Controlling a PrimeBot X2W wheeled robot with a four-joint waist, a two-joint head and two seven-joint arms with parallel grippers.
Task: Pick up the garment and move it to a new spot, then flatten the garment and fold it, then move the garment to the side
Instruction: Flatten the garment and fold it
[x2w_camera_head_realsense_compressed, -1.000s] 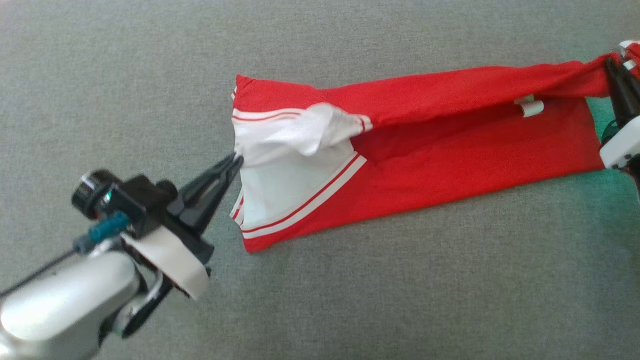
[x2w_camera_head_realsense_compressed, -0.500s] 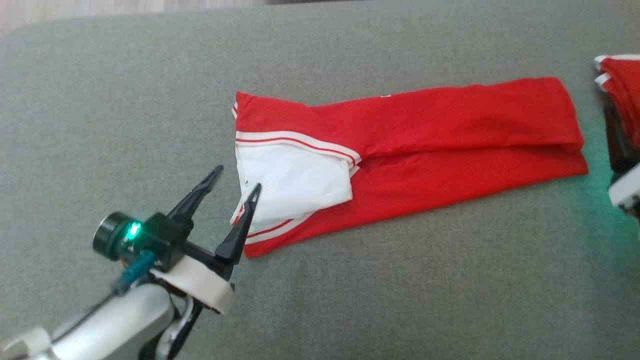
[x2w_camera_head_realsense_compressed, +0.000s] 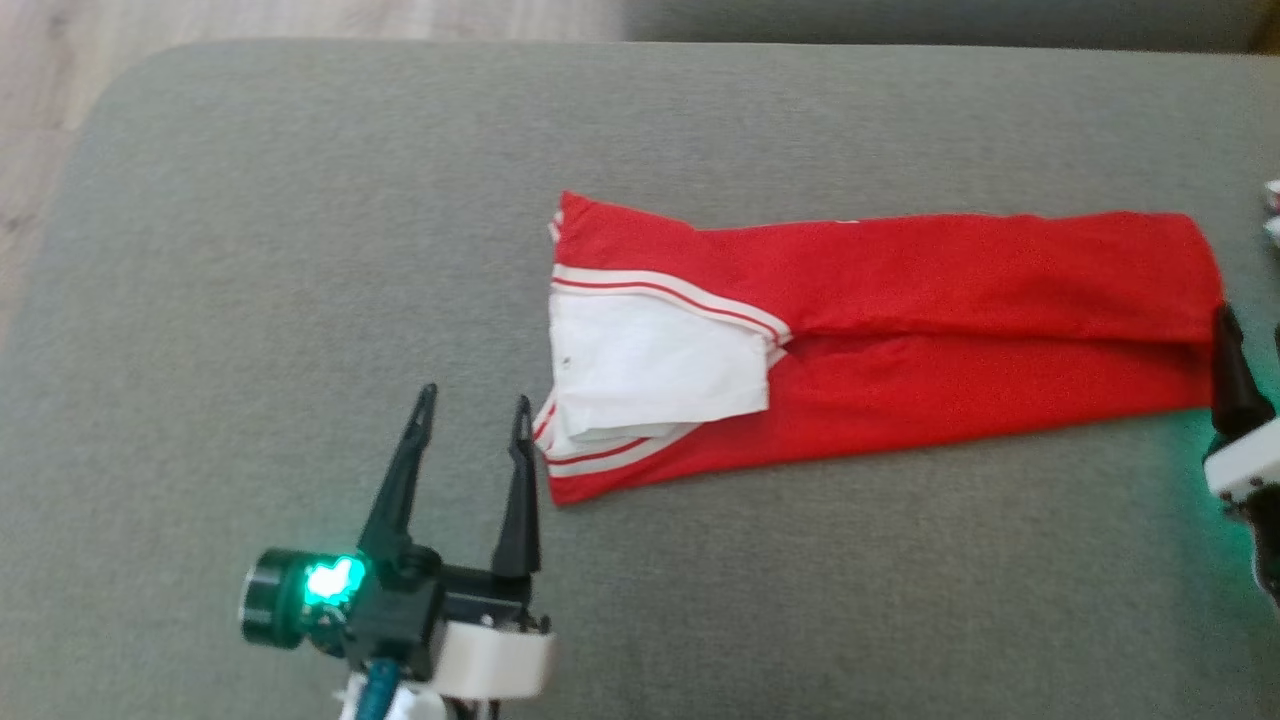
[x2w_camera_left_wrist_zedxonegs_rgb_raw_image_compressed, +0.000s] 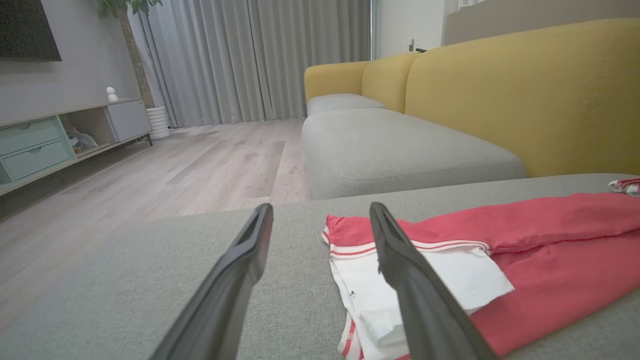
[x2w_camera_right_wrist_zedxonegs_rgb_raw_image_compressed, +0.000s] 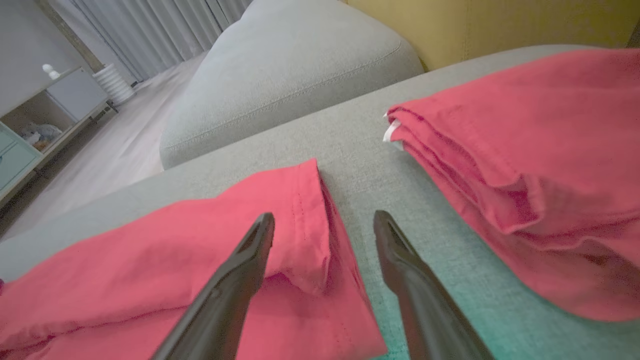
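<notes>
My right gripper grabs the garment by its red hem end (x2w_camera_head_realsense_compressed: 1197, 360) next, to fold the long strip (x2w_camera_head_realsense_compressed: 912, 348) into a compact bundle.
The garment (x2w_camera_head_realsense_compressed: 900, 330) is red with a white, red-striped panel at its left end. It lies flat on the grey cushion (x2w_camera_head_realsense_compressed: 300, 250), folded lengthwise into a long strip. My left gripper (x2w_camera_head_realsense_compressed: 474, 396) stands open just left of that white end, with nothing between its fingers; the left wrist view shows the garment (x2w_camera_left_wrist_zedxonegs_rgb_raw_image_compressed: 550, 240) behind its right finger. My right gripper (x2w_camera_right_wrist_zedxonegs_rgb_raw_image_compressed: 324, 215) is open over the strip's right end (x2w_camera_right_wrist_zedxonegs_rgb_raw_image_compressed: 150, 260), holding nothing. One of its dark fingers (x2w_camera_head_realsense_compressed: 1236, 385) shows at the head view's right edge.
A second folded red cloth (x2w_camera_right_wrist_zedxonegs_rgb_raw_image_compressed: 525, 165) lies just right of the garment. The yellow sofa back (x2w_camera_left_wrist_zedxonegs_rgb_raw_image_compressed: 525, 90) rises behind it, and another grey seat cushion (x2w_camera_left_wrist_zedxonegs_rgb_raw_image_compressed: 390, 150) lies beyond. Wooden floor (x2w_camera_head_realsense_compressed: 60, 60) lies past the cushion's left corner.
Both grippers have opened and let go of the garment, which has settled flat. The left gripper has drawn back from the white end. The head camera has also shifted.
</notes>
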